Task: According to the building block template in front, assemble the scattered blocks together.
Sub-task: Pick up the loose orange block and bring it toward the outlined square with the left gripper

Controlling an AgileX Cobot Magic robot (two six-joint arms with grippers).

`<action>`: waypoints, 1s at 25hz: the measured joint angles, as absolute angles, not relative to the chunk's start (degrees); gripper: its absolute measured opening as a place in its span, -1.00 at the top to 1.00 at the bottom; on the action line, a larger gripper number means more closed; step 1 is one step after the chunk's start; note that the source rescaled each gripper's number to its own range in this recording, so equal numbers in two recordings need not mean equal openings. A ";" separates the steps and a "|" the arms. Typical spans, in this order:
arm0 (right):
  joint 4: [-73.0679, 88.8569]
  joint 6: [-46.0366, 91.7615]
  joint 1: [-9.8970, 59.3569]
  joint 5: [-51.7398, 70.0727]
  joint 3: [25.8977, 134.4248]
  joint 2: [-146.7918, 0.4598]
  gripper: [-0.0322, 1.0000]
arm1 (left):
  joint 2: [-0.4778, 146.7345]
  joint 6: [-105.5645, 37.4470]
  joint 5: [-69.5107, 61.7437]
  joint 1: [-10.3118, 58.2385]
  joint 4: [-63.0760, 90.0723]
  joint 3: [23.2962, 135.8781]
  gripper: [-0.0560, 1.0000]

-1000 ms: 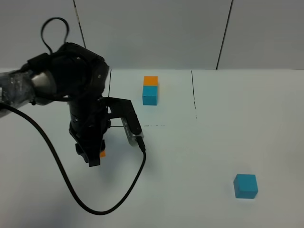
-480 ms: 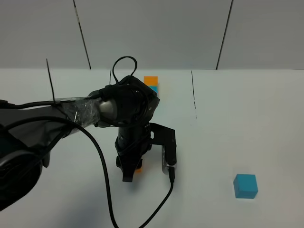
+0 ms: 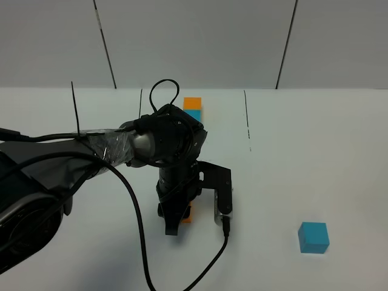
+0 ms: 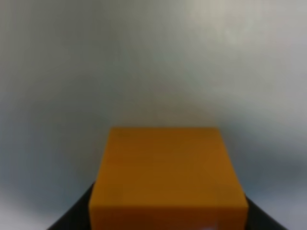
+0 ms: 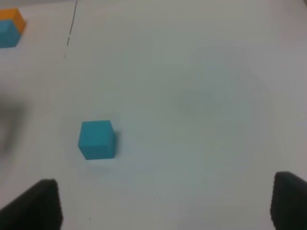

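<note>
The robot's left gripper should release the block now, because the orange block's lower edge meets the white table and the block would rest there if the gripper opened.
The building block template, an orange cube joined to a cyan one, stands at the back of the white table; my left arm hides part of it. It also shows far off in the right wrist view as the template. My left gripper points down at mid-table, shut on the orange scattered block. That orange block fills the left wrist view between dark fingers. The cyan scattered block lies alone at the front right. My right gripper hovers open, short of the cyan block.
Thin black lines are drawn on the table around the template. A black cable loops from the left arm over the front of the table. A grey panelled wall closes the back.
My left arm has swung right and toward the front, carrying the orange block from the left side to mid-table. The cyan block has not moved.
</note>
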State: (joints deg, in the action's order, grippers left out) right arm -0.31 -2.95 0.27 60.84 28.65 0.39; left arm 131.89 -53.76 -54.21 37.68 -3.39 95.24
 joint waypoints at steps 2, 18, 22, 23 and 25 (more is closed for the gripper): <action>-0.31 -2.95 0.27 60.84 28.65 0.39 -0.50 | 131.89 -53.80 -54.21 37.68 -3.34 95.24 0.89; 0.00 -2.95 0.27 60.84 28.65 0.39 -0.50 | 131.89 -53.80 -54.00 37.68 -2.69 95.31 0.38; 0.00 -2.95 0.27 60.84 28.65 0.39 -0.50 | 131.83 -53.80 -54.00 37.68 -2.26 95.31 -0.48; -0.31 -2.95 0.27 60.84 28.65 0.39 -0.50 | 131.76 -53.80 -53.95 37.68 -2.27 95.31 -0.67; 0.00 -2.95 0.27 60.84 28.65 0.39 -0.50 | 131.71 -53.80 -53.52 37.68 -2.34 95.31 -0.90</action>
State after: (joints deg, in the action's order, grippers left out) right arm 0.00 -2.95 0.27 60.84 28.65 0.39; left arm 131.71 -53.80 -53.52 37.68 -2.34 95.31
